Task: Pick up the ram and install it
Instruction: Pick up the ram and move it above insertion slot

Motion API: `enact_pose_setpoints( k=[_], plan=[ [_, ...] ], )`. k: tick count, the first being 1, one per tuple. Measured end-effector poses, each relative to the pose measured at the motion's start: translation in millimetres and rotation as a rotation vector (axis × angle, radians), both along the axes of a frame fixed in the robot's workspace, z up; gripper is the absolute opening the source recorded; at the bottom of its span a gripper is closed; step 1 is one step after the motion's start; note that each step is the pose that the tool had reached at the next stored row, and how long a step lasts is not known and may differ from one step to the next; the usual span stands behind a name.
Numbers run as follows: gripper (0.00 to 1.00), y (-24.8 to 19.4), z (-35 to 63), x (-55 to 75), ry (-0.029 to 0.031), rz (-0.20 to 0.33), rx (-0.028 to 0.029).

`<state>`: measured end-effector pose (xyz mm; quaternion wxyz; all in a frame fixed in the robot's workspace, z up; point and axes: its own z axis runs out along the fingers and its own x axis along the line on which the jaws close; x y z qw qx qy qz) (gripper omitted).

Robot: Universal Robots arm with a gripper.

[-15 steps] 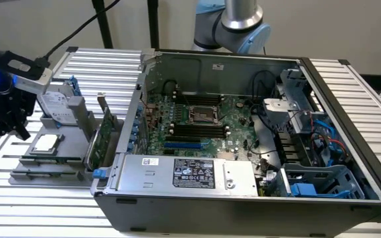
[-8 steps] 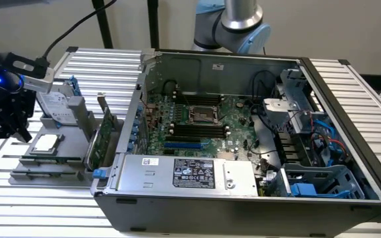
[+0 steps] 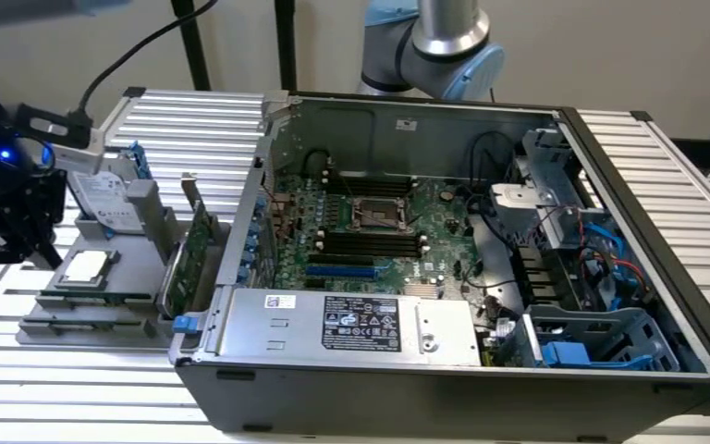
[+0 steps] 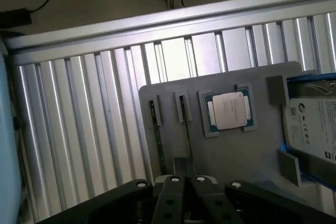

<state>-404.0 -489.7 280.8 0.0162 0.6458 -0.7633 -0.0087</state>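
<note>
My gripper grabs the outer ram by the middle of its exposed top edge (image 3: pixel 88 323) next, since holder blocks enclose the ram's ends.
Two rams stand on edge in slots of a grey holder (image 4: pixel 236 156); they show as thin dark lines, one ram (image 4: pixel 187 135) running up to my fingertips and a second ram (image 4: pixel 159 145) beside it. In the exterior view the rams (image 3: pixel 96 299) lie along the holder's (image 3: pixel 121 328) near side. My gripper (image 4: pixel 184 165) has its fingers pressed together, with nothing seen between them. In the exterior view the black gripper (image 3: pixel 16 254) hangs at the holder's left end, off to the side of the rams. The black memory slots (image 3: pixel 368 245) sit mid-motherboard inside the open computer case.
The holder also carries a CPU (image 4: pixel 229 110), a hard drive (image 4: pixel 312 129) and an upright green expansion card (image 3: pixel 189 264). The case's power supply (image 3: pixel 343 324) lies in front of the motherboard, and a drive cage (image 3: pixel 590 338) stands at the exterior view's right. A ribbed metal table (image 4: pixel 79 129) lies underneath.
</note>
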Motion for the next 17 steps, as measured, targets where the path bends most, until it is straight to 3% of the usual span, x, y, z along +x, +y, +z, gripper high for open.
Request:
enact_pose_setpoints(
  k=[9,10,17],
  plan=[
    [0.0,-4.4,-7.7,3.4,0.0,0.055,0.0],
    [1.0,-5.2,-8.7,3.8,0.0,0.06,0.0],
    [1.0,-10.7,-17.4,6.5,-0.0002,0.088,0.0]
  ],
)
